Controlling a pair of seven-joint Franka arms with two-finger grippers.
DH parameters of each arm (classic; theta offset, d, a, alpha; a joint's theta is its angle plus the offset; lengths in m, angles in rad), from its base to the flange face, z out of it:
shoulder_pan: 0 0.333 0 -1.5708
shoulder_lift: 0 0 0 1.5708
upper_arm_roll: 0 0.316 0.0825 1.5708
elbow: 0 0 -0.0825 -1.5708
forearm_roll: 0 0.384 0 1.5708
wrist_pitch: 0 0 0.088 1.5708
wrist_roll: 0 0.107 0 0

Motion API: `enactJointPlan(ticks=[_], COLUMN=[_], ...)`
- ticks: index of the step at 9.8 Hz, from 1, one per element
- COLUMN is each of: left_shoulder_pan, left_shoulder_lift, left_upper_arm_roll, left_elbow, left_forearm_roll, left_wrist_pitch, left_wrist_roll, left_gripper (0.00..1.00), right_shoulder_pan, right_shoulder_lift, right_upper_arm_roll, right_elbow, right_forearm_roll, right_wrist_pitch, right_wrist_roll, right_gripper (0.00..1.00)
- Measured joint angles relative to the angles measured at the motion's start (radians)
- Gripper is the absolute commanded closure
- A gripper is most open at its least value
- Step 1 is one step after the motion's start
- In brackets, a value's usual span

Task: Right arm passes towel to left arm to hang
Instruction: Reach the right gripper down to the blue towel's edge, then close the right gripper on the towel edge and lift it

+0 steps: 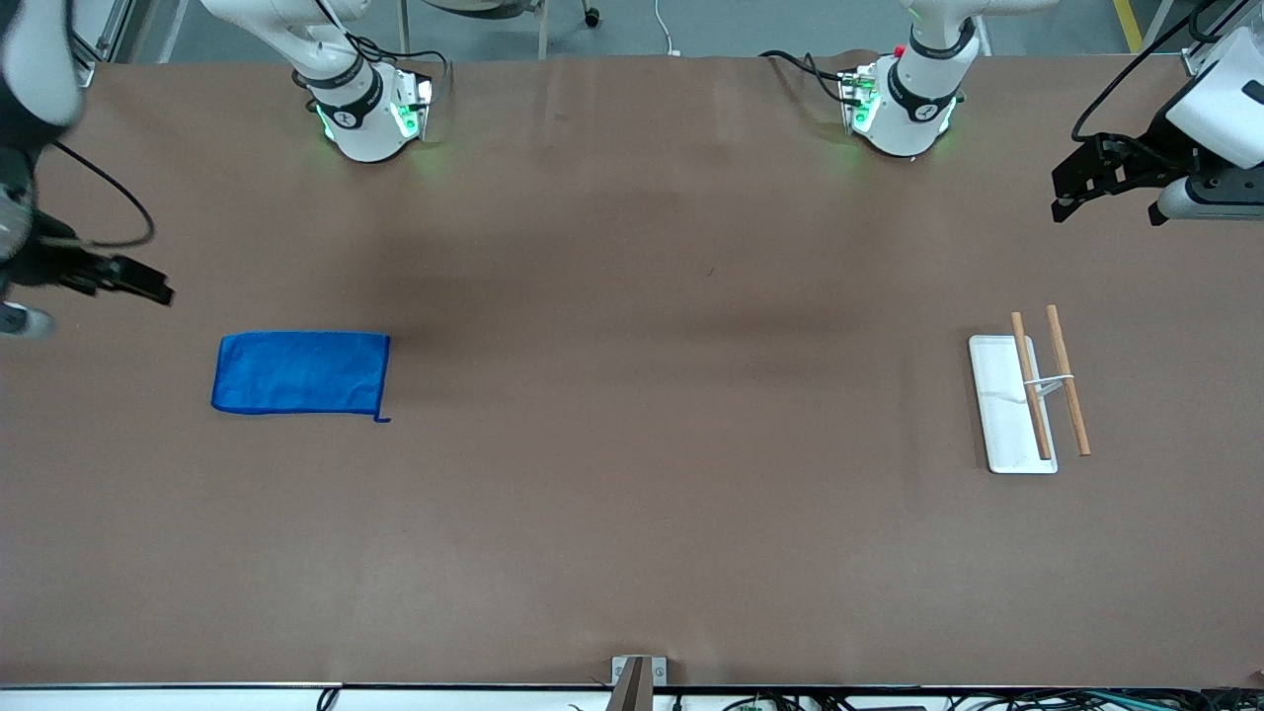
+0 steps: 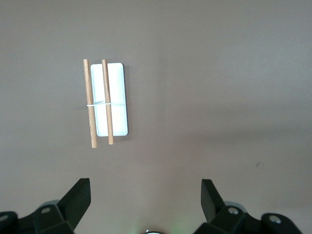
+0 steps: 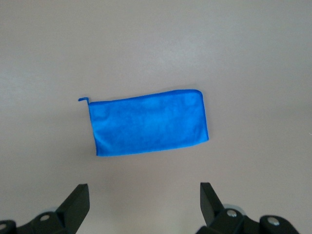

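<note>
I need to grab the blue towel by its edge (image 1: 306,334) opposite the tag with my right gripper next. This will leave the blue towel's small tag (image 1: 381,419) free for hanging.
The blue towel (image 1: 301,372) lies folded flat on the brown table toward the right arm's end, its small tag at one corner; it also shows in the right wrist view (image 3: 150,122). My right gripper (image 1: 133,279) is open and empty, raised over the table edge beside the towel, and in its wrist view (image 3: 144,197) the jaws stand wide apart. My left gripper (image 1: 1081,183) is open and empty, raised over the left arm's end of the table; its wrist view (image 2: 146,192) shows the jaws wide apart.
A white tray (image 1: 999,420) with two wooden rods (image 1: 1030,384) lies toward the left arm's end, also in the left wrist view (image 2: 118,92). The two arm bases (image 1: 367,117) stand along the table's top edge.
</note>
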Motion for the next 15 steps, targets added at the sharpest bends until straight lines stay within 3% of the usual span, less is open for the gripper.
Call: enactJointPlan(ticks=[4, 7, 10, 12, 13, 14, 15], left_shoulder_pan=[-0.001, -0.001, -0.001, -0.001, -0.001, -0.001, -0.001], left_shoulder_lift=[0.002, 0.002, 0.003, 0.003, 0.003, 0.003, 0.003], left_upper_arm_roll=[-0.001, -0.001, -0.001, -0.002, -0.002, -0.002, -0.002], left_elbow=[0.001, 0.001, 0.001, 0.001, 0.001, 0.001, 0.001], left_forearm_roll=[0.000, 0.000, 0.000, 0.000, -0.001, -0.001, -0.001], left_wrist_pitch=[0.000, 0.000, 0.000, 0.000, 0.000, 0.000, 0.000], left_wrist_roll=[0.000, 0.000, 0.000, 0.000, 0.000, 0.000, 0.000], left_gripper=[0.00, 0.00, 0.00, 0.00, 0.00, 0.00, 0.00], right_shoulder_pan=[-0.045, -0.058, -0.055, -0.055, -0.055, -0.055, -0.055], right_shoulder_lift=[0.111, 0.287, 0.352, 0.361, 0.369, 0.374, 0.373], right_upper_arm_roll=[-0.008, -0.009, -0.004, -0.001, -0.001, 0.002, 0.002], right_elbow=[-0.300, -0.387, -0.448, -0.457, -0.458, -0.458, -0.457], right_forearm_roll=[-0.003, -0.003, -0.003, -0.003, -0.003, -0.001, -0.001], right_wrist_pitch=[0.457, 0.743, 0.904, 0.934, 0.951, 0.960, 0.962], right_wrist_roll=[-0.140, -0.168, -0.168, -0.168, -0.168, -0.167, -0.166], right_gripper=[0.02, 0.10, 0.39, 0.65, 0.86, 1.00, 1.00])
